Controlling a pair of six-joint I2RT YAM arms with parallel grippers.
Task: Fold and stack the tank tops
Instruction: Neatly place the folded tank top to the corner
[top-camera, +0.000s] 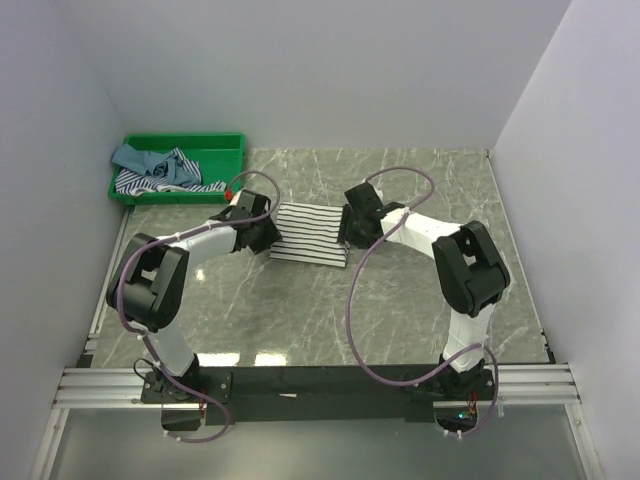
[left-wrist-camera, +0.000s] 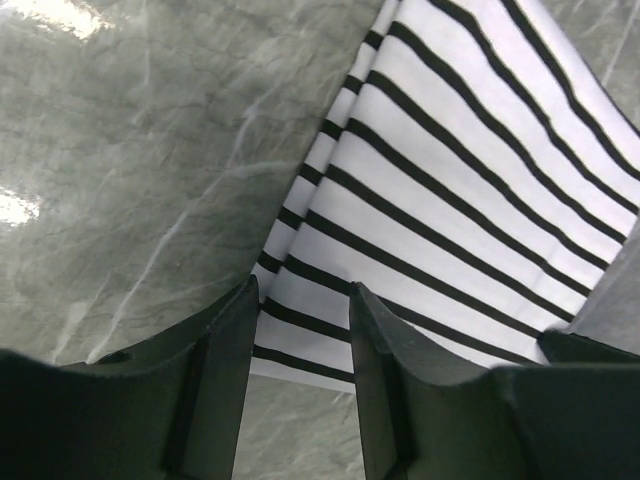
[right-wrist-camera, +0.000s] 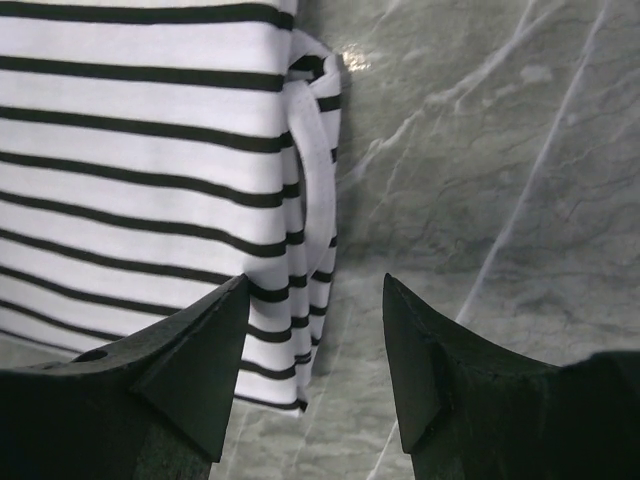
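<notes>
I will next grab the white tank top's folded strap edge (top-camera: 347, 243) (right-wrist-camera: 304, 282) with my right gripper, layers together. Then I can slide the tank top still folded for stacking.
The white tank top with thin black stripes (top-camera: 311, 234) lies folded flat on the marble table, between my two grippers. My left gripper (top-camera: 262, 234) is at its left edge, jaws open and empty over the cloth's corner (left-wrist-camera: 300, 290). My right gripper (top-camera: 352, 228) is at its right edge, open and empty, beside the folded strap edge (right-wrist-camera: 312, 180). The teal-blue tank top (top-camera: 140, 158) and the blue-and-white striped tank top (top-camera: 165, 178) lie crumpled in the green tray (top-camera: 225, 148).
The green tray stands at the table's back left corner, near the left wall. White walls close in the table on the left, back and right. Marble tabletop (top-camera: 420, 300) surrounds the folded shirt.
</notes>
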